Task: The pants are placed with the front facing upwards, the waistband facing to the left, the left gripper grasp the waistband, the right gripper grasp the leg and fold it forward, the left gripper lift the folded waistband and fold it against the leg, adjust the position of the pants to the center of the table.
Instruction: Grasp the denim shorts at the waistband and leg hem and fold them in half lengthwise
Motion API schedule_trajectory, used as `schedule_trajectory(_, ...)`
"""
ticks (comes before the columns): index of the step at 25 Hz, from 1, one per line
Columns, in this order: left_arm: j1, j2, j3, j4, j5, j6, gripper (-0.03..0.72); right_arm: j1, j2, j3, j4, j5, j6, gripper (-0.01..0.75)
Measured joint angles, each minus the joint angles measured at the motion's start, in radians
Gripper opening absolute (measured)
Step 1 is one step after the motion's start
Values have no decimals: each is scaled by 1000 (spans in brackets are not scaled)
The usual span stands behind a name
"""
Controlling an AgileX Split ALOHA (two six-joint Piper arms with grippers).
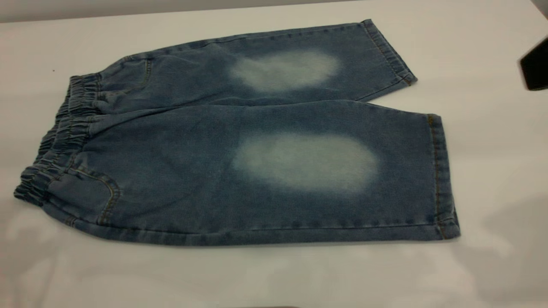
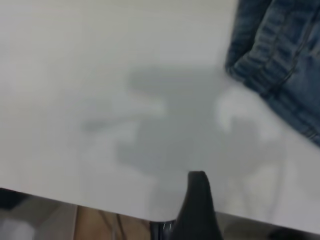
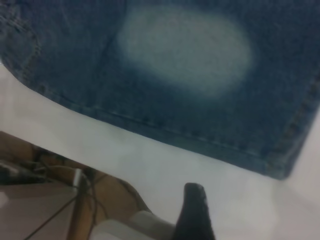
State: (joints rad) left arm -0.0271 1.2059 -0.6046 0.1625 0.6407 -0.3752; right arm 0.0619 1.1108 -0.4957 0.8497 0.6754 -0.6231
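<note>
Next, my left gripper grabs the pants by the waistband's near end, leaving the leg to my right gripper, to fold the pants forward.
The pants lie flat on the white table, front up, with a pale oval on each leg. The waistband is at the left, and the near leg ends in a hem at the right. In its own view, my left gripper hovers over bare table short of the waistband corner, open, with one black finger showing. My right gripper hovers open beside the leg's side seam, also showing one finger. Neither touches the denim.
A black object juts in at the table's right edge. The table edge shows in the left wrist view, and past the table edge in the right wrist view cables and a frame show.
</note>
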Motion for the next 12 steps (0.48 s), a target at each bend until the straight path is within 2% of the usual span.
schedule_trajectory(6, 1, 278, -71, 0, -66, -9, 549, 0, 114, 0, 148, -23, -126, 496)
schedule_trajectory(12, 57, 487, -127, -67, -155, -20, 549, 0, 151, 0, 255, -52, -231, 496)
